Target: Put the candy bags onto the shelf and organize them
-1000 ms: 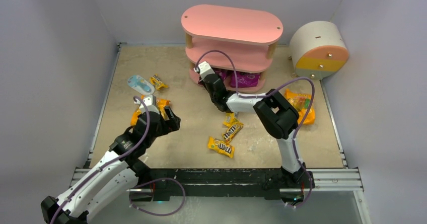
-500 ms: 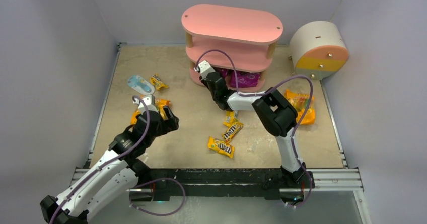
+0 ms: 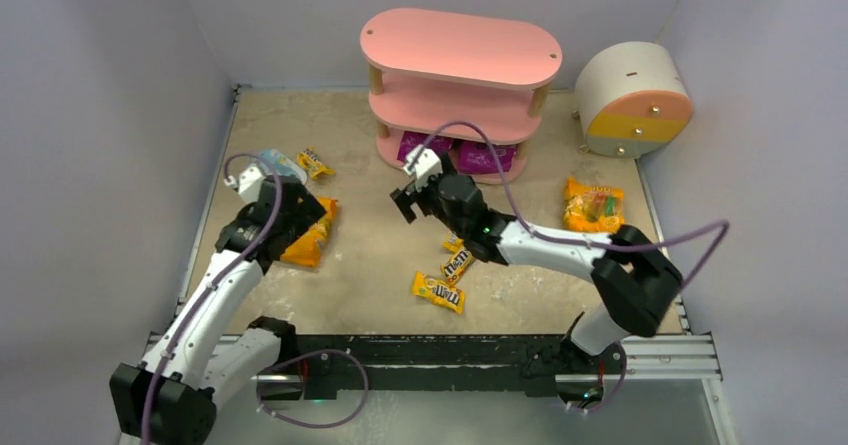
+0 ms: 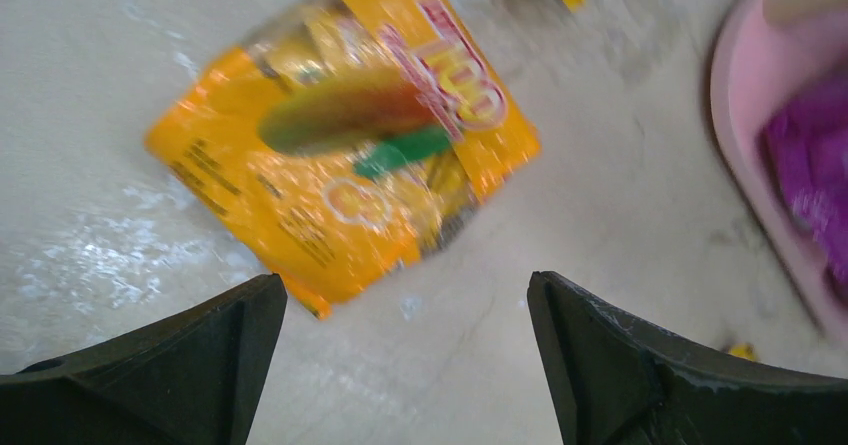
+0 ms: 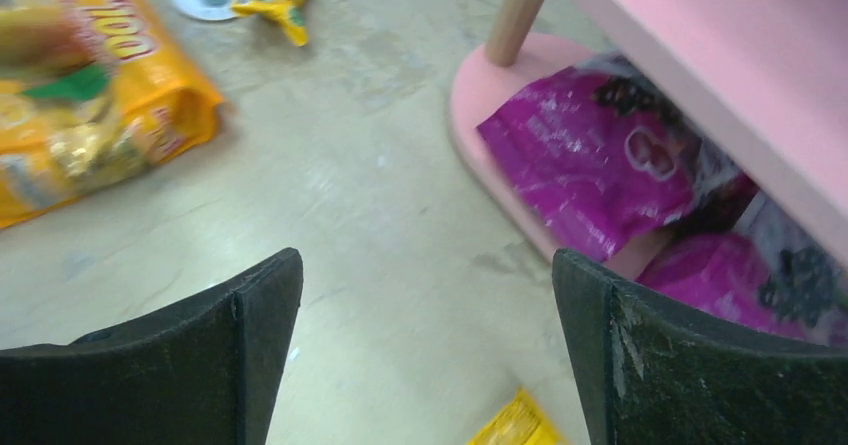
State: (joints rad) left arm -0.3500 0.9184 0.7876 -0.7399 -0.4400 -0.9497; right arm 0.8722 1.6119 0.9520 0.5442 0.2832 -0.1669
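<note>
The orange bag would stay on the tabletop if I lifted my left gripper now. The gripper's fingers are wide apart and don't reach the bag.
The pink shelf stands at the back, with two purple candy bags lying on its bottom board. One orange bag lies at the left, just below my left gripper, which is open and empty above it. In the left wrist view the orange bag lies ahead of the left gripper. My right gripper hangs open in front of the shelf, holding nothing. The right wrist view has the right gripper over bare table beside the purple bags. A second orange bag lies at the right. Yellow packets lie loose.
A round cream drawer unit stands at the back right. A flat light-blue-and-white item lies by the left arm. Grey walls close the table on three sides. Another yellow packet is partly hidden under the right arm.
My right gripper has pulled back from the shelf's bottom board and opened, leaving the purple bag there. The left arm has swung back and left, uncovering the orange bag.
</note>
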